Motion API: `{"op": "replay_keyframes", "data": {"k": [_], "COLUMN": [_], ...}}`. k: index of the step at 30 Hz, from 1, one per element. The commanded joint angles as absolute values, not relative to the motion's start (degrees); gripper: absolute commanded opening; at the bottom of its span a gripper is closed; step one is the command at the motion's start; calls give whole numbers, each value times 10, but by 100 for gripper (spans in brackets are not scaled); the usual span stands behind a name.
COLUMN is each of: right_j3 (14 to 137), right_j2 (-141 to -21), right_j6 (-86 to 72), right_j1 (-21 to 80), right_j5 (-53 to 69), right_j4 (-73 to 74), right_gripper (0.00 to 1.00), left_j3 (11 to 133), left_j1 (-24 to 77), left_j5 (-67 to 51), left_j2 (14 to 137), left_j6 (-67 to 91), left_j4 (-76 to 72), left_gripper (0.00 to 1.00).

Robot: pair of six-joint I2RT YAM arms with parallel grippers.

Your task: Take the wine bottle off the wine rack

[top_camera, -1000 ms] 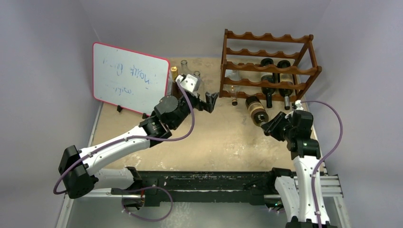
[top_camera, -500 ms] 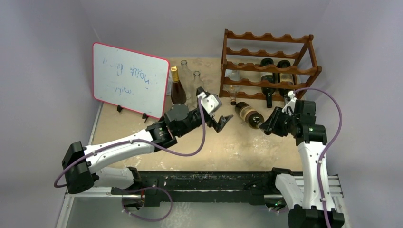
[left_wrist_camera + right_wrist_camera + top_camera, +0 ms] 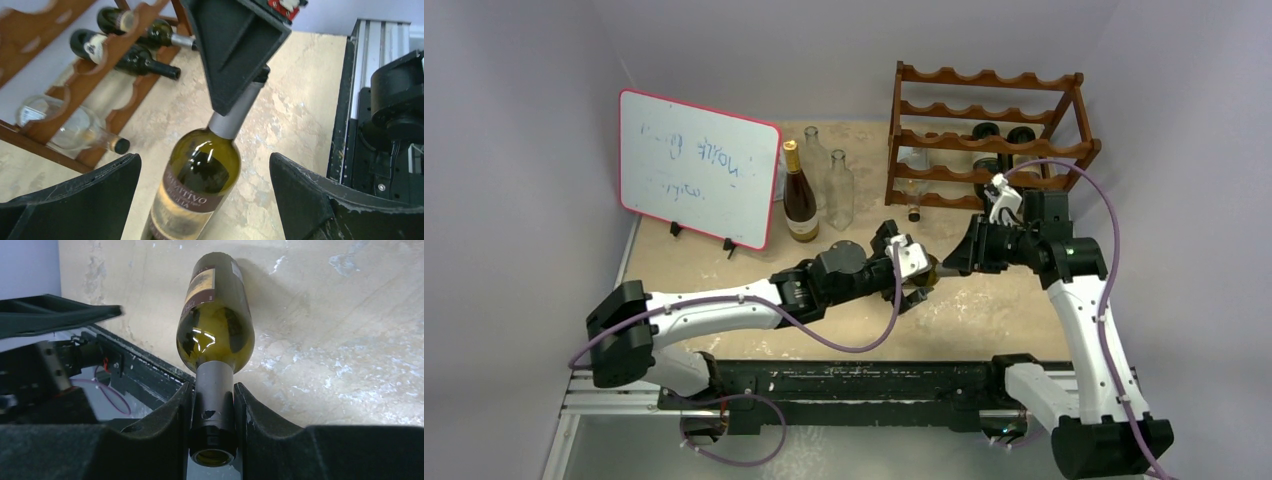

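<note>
The left gripper grabs the wine bottle [image 3: 932, 272] [image 3: 191, 192] by its neck next, which leaves the bottle's base free to stand on the tabletop.
The wine bottle [image 3: 215, 325] is green glass with a brown and cream label and a grey foil neck. My right gripper [image 3: 214, 405] is shut on its neck and holds it tilted above the tabletop, neck up and base down, in front of the wine rack [image 3: 984, 140]. My left gripper [image 3: 200, 200] is open, and its fingers [image 3: 75, 200] stand apart on either side of the bottle's body [image 3: 200, 185] without touching it. In the top view the left gripper [image 3: 921, 278] and right gripper [image 3: 951, 260] meet at mid-table and hide most of the bottle.
Two dark bottles [image 3: 1004, 135] and a clear one [image 3: 914, 190] lie in the rack. A labelled wine bottle [image 3: 800, 200] and two clear bottles [image 3: 838, 190] stand beside the red-edged whiteboard [image 3: 699, 165]. The black rail [image 3: 864, 385] runs along the near edge.
My right gripper has carried the bottle left, away from the rack. My left arm has swung right and nearer, bringing its open jaws around the bottle's body.
</note>
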State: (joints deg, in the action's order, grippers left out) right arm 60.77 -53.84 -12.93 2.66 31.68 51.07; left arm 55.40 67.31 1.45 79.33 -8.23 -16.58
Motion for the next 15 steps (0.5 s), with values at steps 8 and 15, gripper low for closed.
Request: {"op": "replay_keyframes", "data": {"k": [8,15], "right_j3": [634,630], "right_j2": [-574,-587], "right_j6": [-160,-193], "right_j1": [62,113], "right_j5": [375,360], "right_j4": [442,407], "right_gripper": [0,0], "left_j3": [611,641], "left_j1": [679,674], "left_j5": [33,54], "left_j2": [881,916], "left_j6": [-51,-59], "left_j4": [-196,-179], "left_gripper": [100,92]}}
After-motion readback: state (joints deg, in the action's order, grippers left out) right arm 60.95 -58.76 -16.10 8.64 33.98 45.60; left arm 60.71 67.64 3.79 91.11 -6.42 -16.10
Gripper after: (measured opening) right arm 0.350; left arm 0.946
